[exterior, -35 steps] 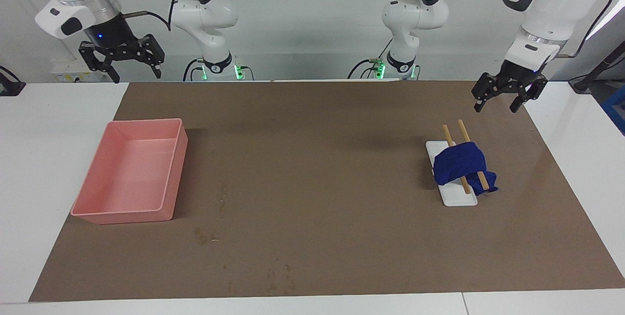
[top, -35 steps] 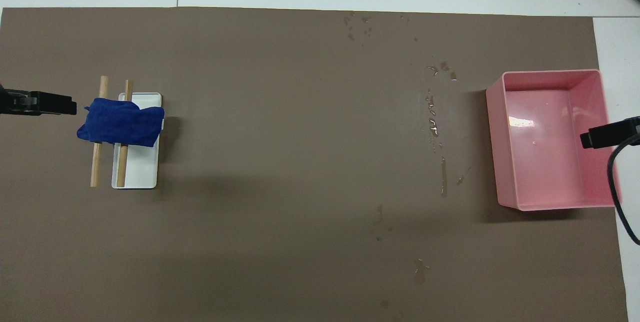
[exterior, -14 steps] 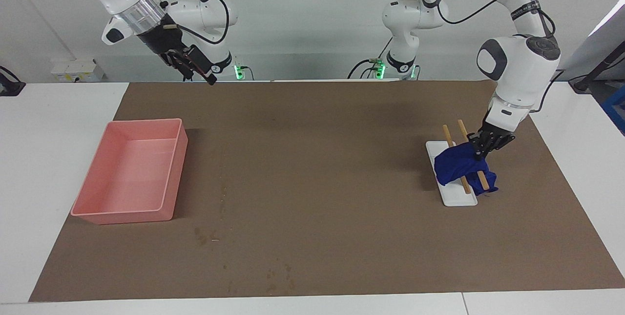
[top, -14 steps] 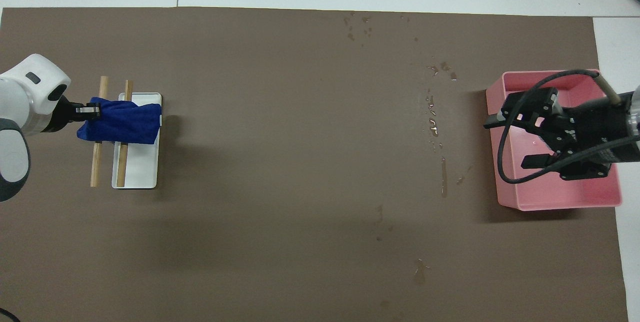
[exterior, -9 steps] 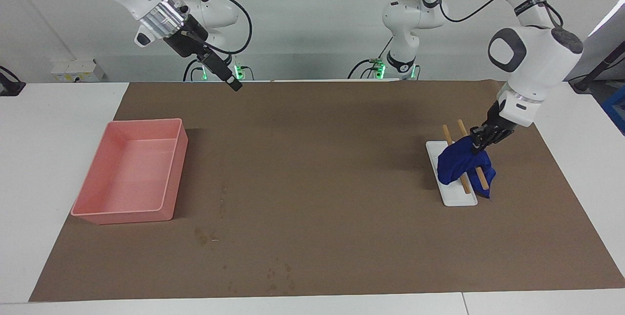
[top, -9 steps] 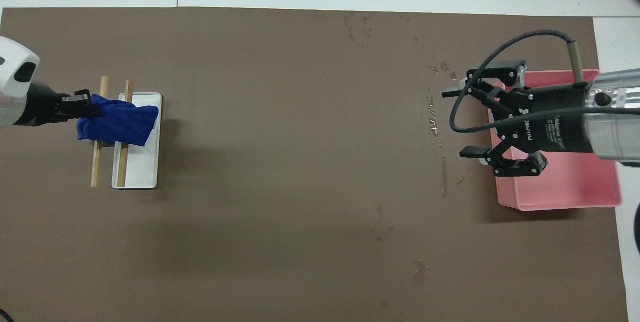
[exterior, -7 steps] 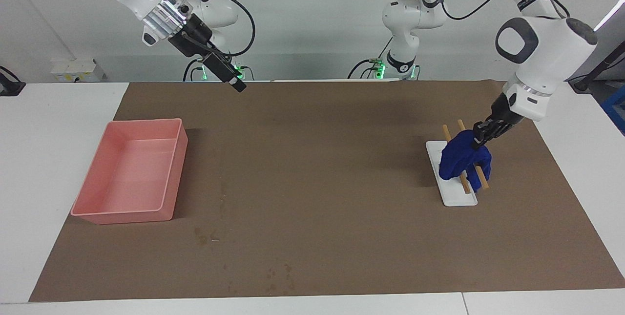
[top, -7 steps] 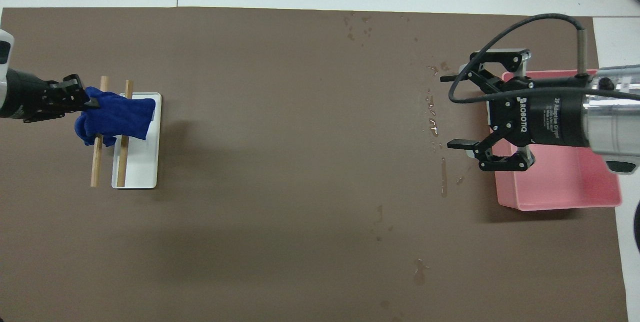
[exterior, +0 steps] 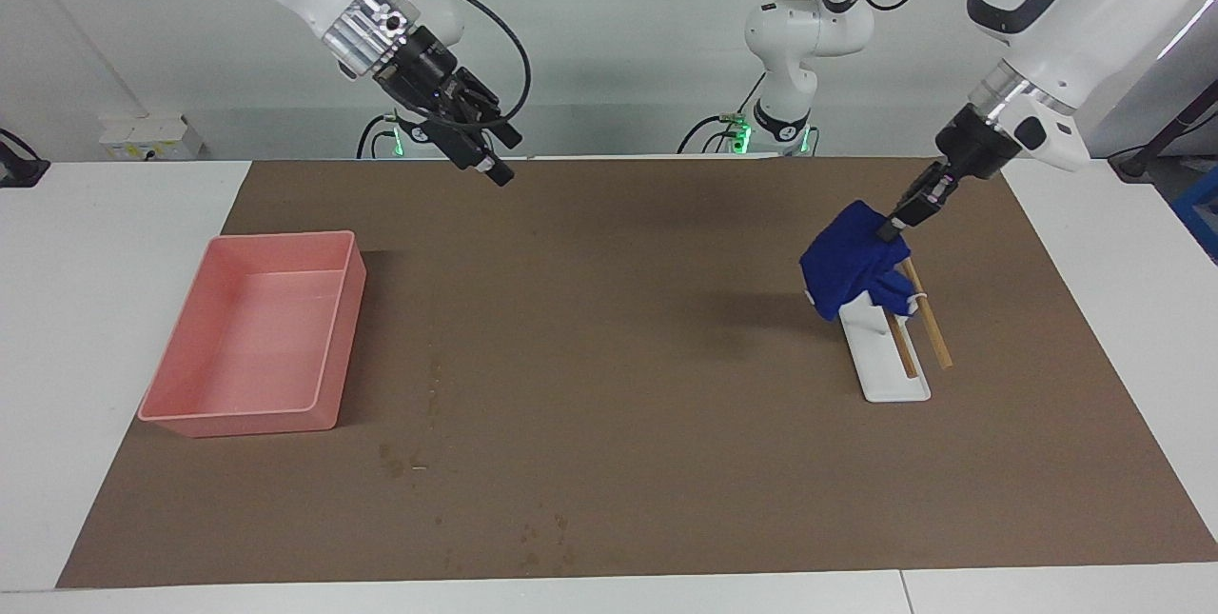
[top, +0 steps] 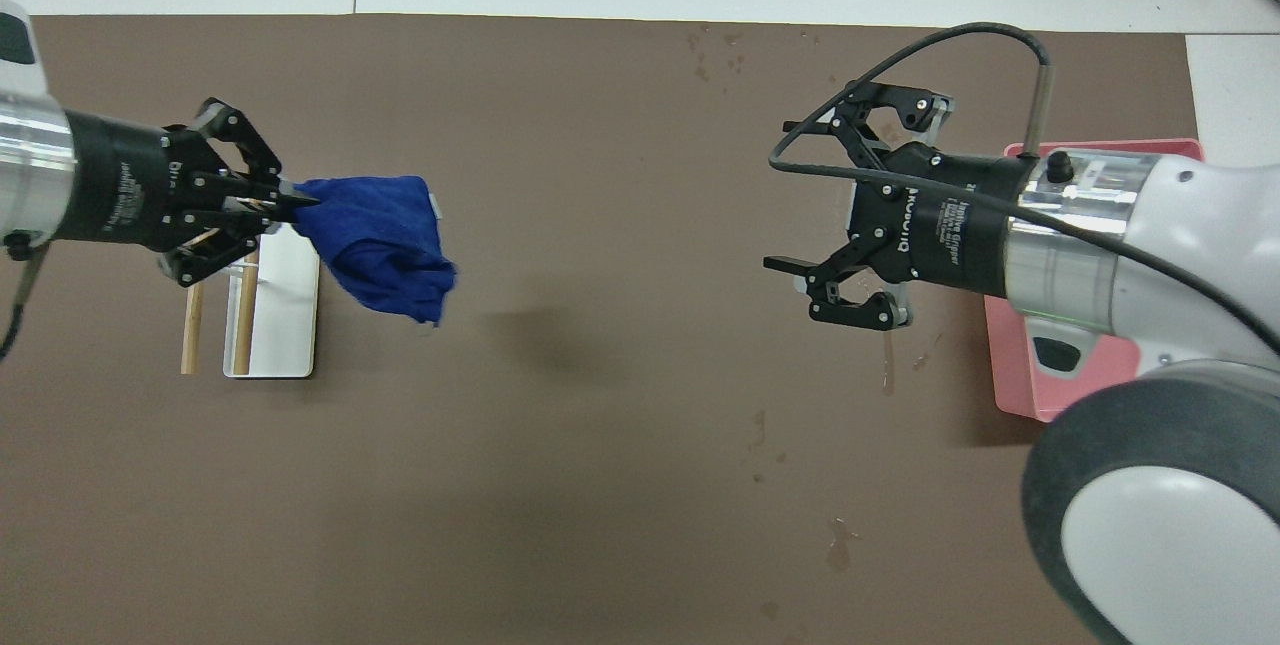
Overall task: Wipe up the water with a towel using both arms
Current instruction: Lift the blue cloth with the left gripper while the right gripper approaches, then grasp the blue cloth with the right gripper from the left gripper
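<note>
My right gripper needs to grab the towel next by its upper part, close to my left gripper, because the towel (top: 377,242) hangs bunched from my left gripper at one corner.
My left gripper (exterior: 892,226) (top: 290,201) is shut on one corner of the blue towel (exterior: 850,260) (top: 382,241). The towel hangs bunched in the air over the brown mat, just beside the white dish (exterior: 894,376) (top: 287,325), toward the table's middle. My right gripper (exterior: 504,162) (top: 780,197) is open and empty. It is raised over the mat beside the pink tray (exterior: 257,333) (top: 1012,370). Water shows as small dark blotches (exterior: 395,460) (top: 838,545) on the mat, more of them farther from the robots (exterior: 542,538) (top: 715,55).
One wooden stick (exterior: 928,328) (top: 190,335) lies along the white dish at the left arm's end, the other beside it. The pink tray stands at the right arm's end, partly hidden by the right arm in the overhead view. White table (exterior: 105,214) borders the brown mat (exterior: 618,357).
The left gripper has lifted the towel off the two sticks and carried it up, toward the table's middle. The right gripper has swung from over the pink tray farther toward the middle.
</note>
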`<move>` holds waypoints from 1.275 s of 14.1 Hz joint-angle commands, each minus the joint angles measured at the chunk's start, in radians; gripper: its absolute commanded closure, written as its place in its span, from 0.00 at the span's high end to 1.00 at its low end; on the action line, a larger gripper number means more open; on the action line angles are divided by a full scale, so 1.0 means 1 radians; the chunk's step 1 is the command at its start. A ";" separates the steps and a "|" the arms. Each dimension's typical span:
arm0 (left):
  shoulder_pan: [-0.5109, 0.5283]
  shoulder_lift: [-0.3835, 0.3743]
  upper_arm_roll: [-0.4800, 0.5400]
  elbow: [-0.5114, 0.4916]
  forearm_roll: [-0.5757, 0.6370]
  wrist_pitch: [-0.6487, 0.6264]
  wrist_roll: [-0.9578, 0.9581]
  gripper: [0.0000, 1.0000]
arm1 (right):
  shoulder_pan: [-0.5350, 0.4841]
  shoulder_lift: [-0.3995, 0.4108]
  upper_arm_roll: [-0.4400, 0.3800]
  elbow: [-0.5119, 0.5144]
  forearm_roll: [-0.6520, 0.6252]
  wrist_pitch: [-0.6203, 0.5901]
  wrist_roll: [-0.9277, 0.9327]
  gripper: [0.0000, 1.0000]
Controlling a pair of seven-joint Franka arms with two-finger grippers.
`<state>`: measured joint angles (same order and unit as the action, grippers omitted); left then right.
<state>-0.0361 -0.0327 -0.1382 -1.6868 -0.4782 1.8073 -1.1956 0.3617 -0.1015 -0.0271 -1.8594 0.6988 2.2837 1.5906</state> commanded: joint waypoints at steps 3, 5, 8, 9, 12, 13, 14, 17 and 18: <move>-0.008 -0.012 -0.063 0.003 -0.222 0.056 -0.525 0.00 | 0.017 0.063 0.007 -0.007 0.063 0.140 0.011 1.00; -0.034 -0.013 -0.078 -0.010 -0.264 0.116 -0.614 0.00 | 0.080 0.100 0.009 -0.004 0.091 0.236 0.012 1.00; -0.111 -0.013 -0.078 -0.043 -0.267 0.283 -0.728 0.00 | 0.114 0.112 0.010 0.006 0.091 0.258 0.025 1.00; -0.131 -0.013 -0.078 -0.056 -0.267 0.332 -0.748 0.00 | 0.129 0.111 0.013 0.006 0.091 0.261 0.037 1.00; -0.174 -0.015 -0.078 -0.065 -0.267 0.385 -0.777 0.00 | 0.163 0.111 0.013 0.005 0.091 0.281 0.048 1.00; -0.185 -0.015 -0.078 -0.065 -0.267 0.397 -0.783 0.00 | 0.164 0.111 0.013 0.005 0.091 0.280 0.045 1.00; -0.195 -0.015 -0.078 -0.063 -0.267 0.394 -0.795 0.00 | 0.164 0.111 0.013 0.005 0.091 0.284 0.045 1.00; -0.211 -0.016 -0.080 -0.062 -0.267 0.386 -0.806 0.00 | 0.164 0.112 0.012 -0.003 0.091 0.287 0.026 1.00; -0.209 -0.016 -0.080 -0.060 -0.267 0.385 -0.808 0.00 | 0.164 0.112 0.013 -0.003 0.090 0.287 0.025 1.00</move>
<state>-0.2317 -0.0342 -0.2283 -1.7381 -0.7246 2.1753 -1.9874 0.5261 0.0128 -0.0146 -1.8571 0.7675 2.5558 1.6287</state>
